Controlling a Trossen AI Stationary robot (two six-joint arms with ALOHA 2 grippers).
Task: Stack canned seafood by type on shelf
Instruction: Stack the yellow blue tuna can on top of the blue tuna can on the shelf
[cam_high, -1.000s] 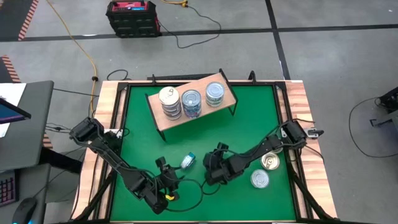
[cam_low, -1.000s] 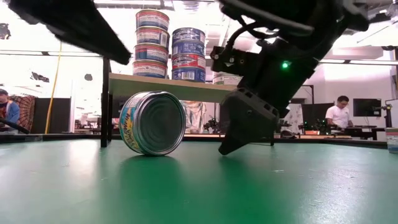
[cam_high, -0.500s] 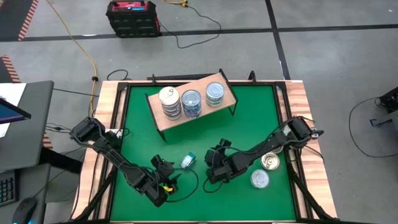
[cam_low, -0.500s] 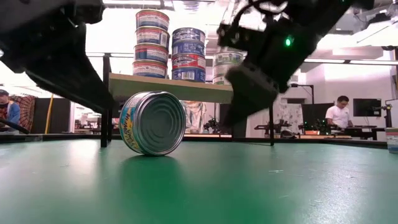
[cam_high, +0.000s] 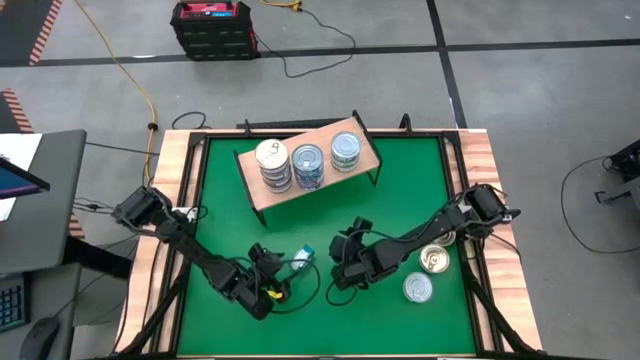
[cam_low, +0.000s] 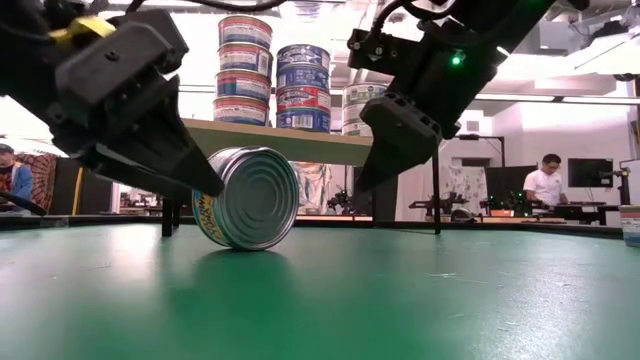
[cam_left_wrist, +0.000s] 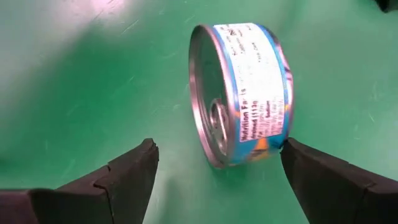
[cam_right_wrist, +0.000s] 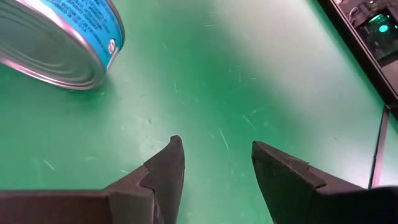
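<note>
My left gripper should move about 4 cm toward the blue-labelled can and about 1 cm up first, then close on the can. Its fingers stop short of the can's sides, so they would miss if I closed now.
A blue-labelled can (cam_high: 303, 258) stands on its rim on the green table, its ribbed bottom (cam_low: 258, 196) facing the near edge. My left gripper (cam_left_wrist: 217, 146) is open and low, its fingers not yet around this can's sides, coming from the near-left. My right gripper (cam_high: 340, 262) is open and hangs above the mat just right of the can (cam_right_wrist: 59, 34). The light-wood shelf (cam_high: 285, 188) at the far middle carries three stacks of cans (cam_low: 245, 70) (cam_low: 303, 88) (cam_high: 345, 150). My left gripper has one fingertip (cam_left_wrist: 287, 148) right beside the bottom rim (cam_left_wrist: 278, 138) of the standing can, and the other fingertip (cam_left_wrist: 148, 152) is well clear of the pull-tab lid. Whether the near fingertip touches the can, I cannot tell.
A gold-lidded can (cam_high: 435, 260) and a silver-lidded can (cam_high: 417, 288) lie flat near the table's right edge, beside my right arm. The shelf's black legs (cam_low: 168, 165) stand behind the can. Bare mat lies along the near edge. People show in the room beyond.
My left gripper has come from the near-left close to the standing can but does not yet bracket it. My right gripper has risen off the mat beside the can. The can has stayed in place.
</note>
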